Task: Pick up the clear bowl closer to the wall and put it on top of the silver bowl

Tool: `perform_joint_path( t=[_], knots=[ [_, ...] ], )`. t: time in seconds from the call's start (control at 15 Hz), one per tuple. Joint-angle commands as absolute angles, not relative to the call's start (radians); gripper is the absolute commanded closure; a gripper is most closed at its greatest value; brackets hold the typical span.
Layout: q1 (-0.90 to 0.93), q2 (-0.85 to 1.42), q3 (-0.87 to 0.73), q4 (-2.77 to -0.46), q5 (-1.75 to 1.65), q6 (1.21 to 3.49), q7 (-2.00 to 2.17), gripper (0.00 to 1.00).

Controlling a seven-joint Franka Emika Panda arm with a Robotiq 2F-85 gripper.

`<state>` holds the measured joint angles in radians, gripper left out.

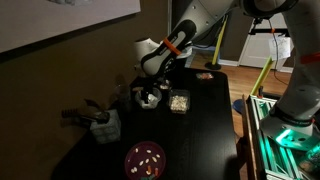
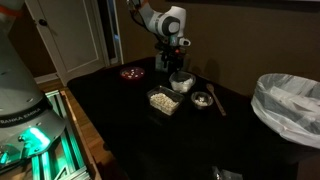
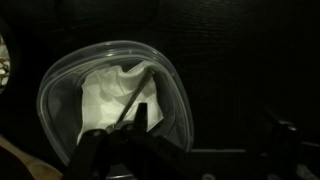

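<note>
My gripper moves lower next, before it closes on the clear bowl. In an exterior view my fingers are above the clear bowl's rim, so closing now would miss it.
A clear bowl (image 3: 115,95) with a crumpled white piece inside sits on the dark table, directly under my gripper (image 3: 205,135). One finger hangs over the bowl's inside and the other stands outside its right rim, well apart, so the gripper is open around the rim. In both exterior views the gripper (image 1: 152,88) (image 2: 178,70) is low over this bowl (image 1: 149,98) (image 2: 181,83). A small bowl (image 2: 202,99) with light bits in it stands beside it; it looks like the silver bowl, but the dim light leaves this uncertain.
A clear square container of food (image 1: 179,101) (image 2: 163,100) sits next to the bowl. A red plate (image 1: 145,158) (image 2: 131,72) lies further off. A light holder with utensils (image 1: 100,122) stands near the wall. A bin with a white liner (image 2: 290,105) stands at the table's end.
</note>
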<state>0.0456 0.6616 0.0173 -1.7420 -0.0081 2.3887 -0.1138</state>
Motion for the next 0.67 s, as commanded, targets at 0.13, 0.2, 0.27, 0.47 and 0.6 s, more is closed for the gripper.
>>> perform_joint_path(
  t=[0.13,0.2,0.27,0.47,0.6],
  knots=[
    [0.076,0.757,-0.026,-1.703,-0.055,2.479,0.014,0.00],
    [0.080,0.771,-0.029,-1.695,-0.054,2.486,0.027,0.00],
    [0.082,0.783,-0.029,-1.687,-0.051,2.490,0.039,0.25],
    [0.087,0.800,-0.031,-1.673,-0.047,2.498,0.065,0.42],
    [0.088,0.805,-0.032,-1.664,-0.045,2.497,0.079,0.58]
  ],
)
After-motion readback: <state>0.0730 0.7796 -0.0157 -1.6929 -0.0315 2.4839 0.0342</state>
